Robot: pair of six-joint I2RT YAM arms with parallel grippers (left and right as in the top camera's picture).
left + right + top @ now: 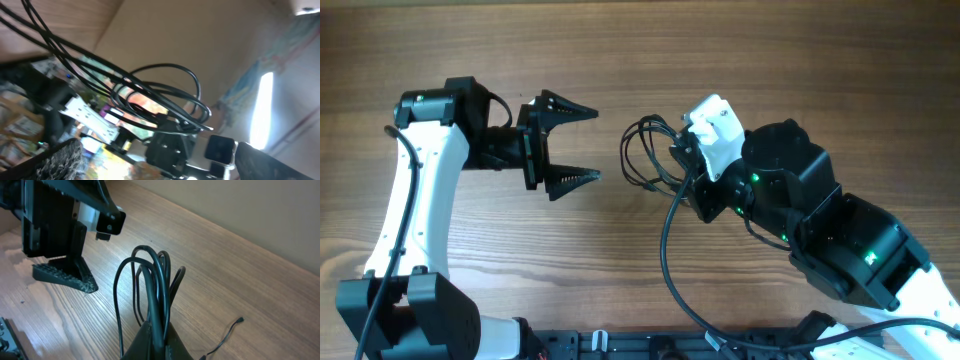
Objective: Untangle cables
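Note:
The left gripper grabs the cables by a free loop beyond my right gripper next, to draw it out of the bundle and untangle.
The cables [642,155] are a bundle of thin black loops held above the wooden table between the two arms. My right gripper [682,165] is shut on the bundle. In the right wrist view the loops [152,275] rise out of the pinched fingers [159,332]. A thin loose end with a small plug [239,320] lies on the table to the right. My left gripper [592,145] is open and empty, pointing at the loops from a short way to their left. In the left wrist view the loops [167,95] hang ahead of its spread fingers [165,172].
The wooden table [800,60] fills the overhead view. A thicker black arm wire [668,255] curves from the right arm toward the front edge. The left arm's base [410,310] stands at front left, and the right arm's body [850,245] at front right.

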